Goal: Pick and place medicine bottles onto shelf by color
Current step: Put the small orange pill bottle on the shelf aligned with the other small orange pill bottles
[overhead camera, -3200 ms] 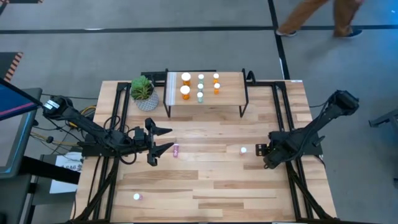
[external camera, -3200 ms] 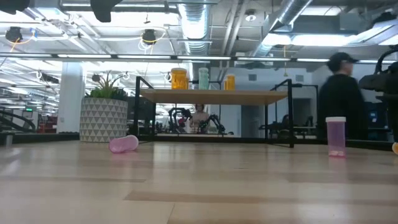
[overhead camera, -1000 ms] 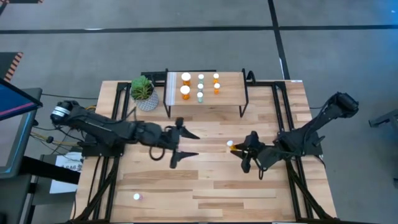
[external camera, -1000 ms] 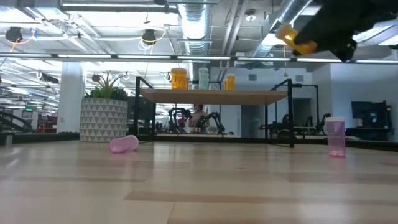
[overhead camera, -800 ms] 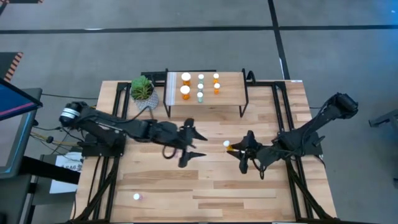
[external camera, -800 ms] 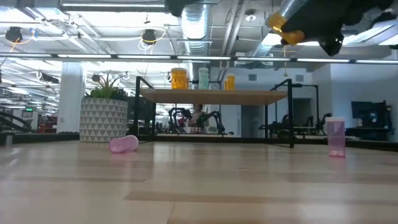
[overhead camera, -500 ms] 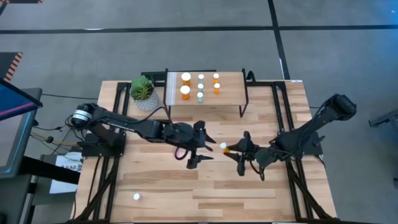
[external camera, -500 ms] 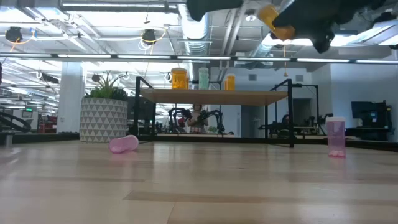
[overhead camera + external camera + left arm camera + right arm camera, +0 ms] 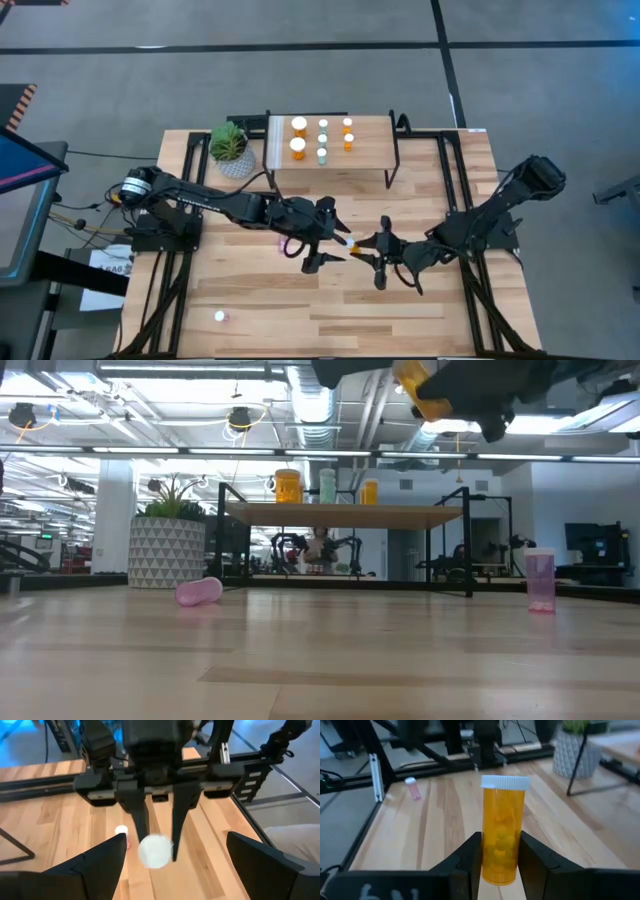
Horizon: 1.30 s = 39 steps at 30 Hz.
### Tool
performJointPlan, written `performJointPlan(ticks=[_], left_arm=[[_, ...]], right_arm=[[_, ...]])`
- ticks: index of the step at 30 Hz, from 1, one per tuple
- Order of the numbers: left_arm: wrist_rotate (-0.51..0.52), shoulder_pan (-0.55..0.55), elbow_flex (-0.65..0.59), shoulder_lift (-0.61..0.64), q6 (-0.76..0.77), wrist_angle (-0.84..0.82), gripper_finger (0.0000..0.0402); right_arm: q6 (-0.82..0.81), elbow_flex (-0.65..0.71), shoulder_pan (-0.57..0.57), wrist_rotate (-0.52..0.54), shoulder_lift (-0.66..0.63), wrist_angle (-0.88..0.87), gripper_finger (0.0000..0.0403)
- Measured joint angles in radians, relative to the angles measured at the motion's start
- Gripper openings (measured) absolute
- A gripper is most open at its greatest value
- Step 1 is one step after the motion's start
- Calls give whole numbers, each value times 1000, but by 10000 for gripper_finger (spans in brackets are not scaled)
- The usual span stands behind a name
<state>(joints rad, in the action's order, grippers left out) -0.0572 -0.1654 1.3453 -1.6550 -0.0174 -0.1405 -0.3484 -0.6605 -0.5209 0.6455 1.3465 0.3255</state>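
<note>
The orange bottle needs to be set upright on the shelf [image 9: 372, 150] by color, so my left gripper should next grab it by its cap end [image 9: 351, 241].
An orange medicine bottle [image 9: 502, 840] with a white cap [image 9: 505, 782] is high above the table's middle, with my right gripper [image 9: 362, 245] shut on it. Its cap [image 9: 155, 851] faces my left gripper [image 9: 341, 248], which stands wide open just to its left. The shelf [image 9: 372, 150] at the far edge carries several orange and teal bottles [image 9: 298, 148]. One pink bottle [image 9: 198, 592] lies on its side on the table. Another pink bottle [image 9: 540, 580] stands upright. My right gripper pinches the orange bottle's lower body [image 9: 490, 865] between its two fingers [image 9: 536, 857]. The fingers come nearly level from the table's right and lie across the bottle at a slant. The bottle is lifted clear, tilted, with its cap end up and sticking out past the fingertips toward the table's left.
A potted plant [image 9: 230, 148] stands left of the shelf at the far edge. A small white-capped pink bottle [image 9: 219, 316] stands near the front left. Bare tabletop lies between the shelf and the grippers and along the near edge.
My left gripper has swung toward the table's right and stopped in front of the orange bottle. My right gripper has carried the bottle toward the table's left, rolling its wrist. The bottle stays lifted clear, its cap now close to the left fingers.
</note>
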Motion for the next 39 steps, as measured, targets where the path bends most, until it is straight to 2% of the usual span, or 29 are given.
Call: performJointPlan(ticks=[11,20,32,39], left_arm=[[-12,0,-1,0,4,-14,324],[73,0,-1,0,4,-18,320],[65,0,-2,0,0,-14,229],[65,0,-2,0,-1,22,205]], right_arm=[[200,0,0,5,17,131,123],[268,0,14,6,16,187,123],[270,0,20,6,16,184,123],[270,-1,20,6,16,184,123]])
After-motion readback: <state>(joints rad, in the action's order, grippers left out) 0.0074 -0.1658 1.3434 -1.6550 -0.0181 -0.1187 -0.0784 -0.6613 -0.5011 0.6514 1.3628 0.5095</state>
